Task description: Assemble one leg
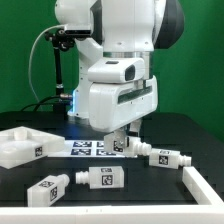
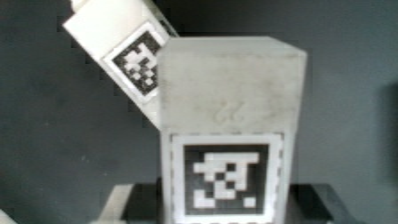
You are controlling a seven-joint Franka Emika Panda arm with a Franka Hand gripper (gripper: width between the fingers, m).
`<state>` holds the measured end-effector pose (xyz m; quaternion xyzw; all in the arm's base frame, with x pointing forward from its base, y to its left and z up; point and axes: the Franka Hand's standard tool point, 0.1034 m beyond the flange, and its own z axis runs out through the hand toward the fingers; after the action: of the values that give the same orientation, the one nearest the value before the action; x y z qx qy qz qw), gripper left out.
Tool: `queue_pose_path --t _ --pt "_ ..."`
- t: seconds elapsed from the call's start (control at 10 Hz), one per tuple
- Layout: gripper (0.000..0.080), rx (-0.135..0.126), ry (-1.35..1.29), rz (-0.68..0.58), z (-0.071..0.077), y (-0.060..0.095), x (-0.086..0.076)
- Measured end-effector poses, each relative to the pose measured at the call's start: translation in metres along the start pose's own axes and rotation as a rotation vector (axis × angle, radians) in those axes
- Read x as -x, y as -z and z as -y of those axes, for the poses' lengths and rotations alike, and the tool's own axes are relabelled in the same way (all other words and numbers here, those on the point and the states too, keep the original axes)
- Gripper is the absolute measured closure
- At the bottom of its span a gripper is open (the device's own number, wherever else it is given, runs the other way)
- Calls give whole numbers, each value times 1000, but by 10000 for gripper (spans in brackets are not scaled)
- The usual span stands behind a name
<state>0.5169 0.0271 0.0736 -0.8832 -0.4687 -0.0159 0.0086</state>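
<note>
The white leg hangs above the dark tabletop, so the gripper should keep holding the white leg for now. It should first move about 12 cm across, toward the flat white board with the printed markers, and lower about 6 cm, and only then let go of the leg.
My gripper [image 1: 121, 146] is low over the table by the marker board, shut on a white leg [image 2: 224, 120]. The leg fills the wrist view, with a black-and-white tag [image 2: 224, 180] on its face and my dark fingers [image 2: 132, 200] against both of its sides. In the exterior view most of this leg [image 1: 118, 145] shows, with its threaded end sticking out to the right. A second leg [image 1: 162, 157] lies just to the exterior view's right of the gripper and also shows behind the held leg in the wrist view [image 2: 125, 50]. Two more legs [image 1: 47, 188] [image 1: 103, 178] lie nearer the front.
The large flat white panel with a raised rim [image 1: 20, 150] lies at the exterior view's left. The marker board [image 1: 88, 148] lies behind the gripper. A white border strip [image 1: 203, 188] runs along the front right. The arm's body [image 1: 115, 90] looms over the middle.
</note>
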Motion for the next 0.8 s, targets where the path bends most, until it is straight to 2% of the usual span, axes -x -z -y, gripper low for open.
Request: queue_pose_path --t 0.1,0.2,0.3,0.4,0.5,0.7,0.8 --pt "515 -18 10 9 4 -5 20" --pt "515 -34 9 22 16 -9 41" --pt "515 -41 -7 29 33 -16 64" --pt "515 -64 -30 44 50 -27 84" --pt "515 -85 -42 57 57 -36 91" --pt "515 -115 -42 68 61 -52 105" --pt "515 -109 -45 58 57 -54 109"
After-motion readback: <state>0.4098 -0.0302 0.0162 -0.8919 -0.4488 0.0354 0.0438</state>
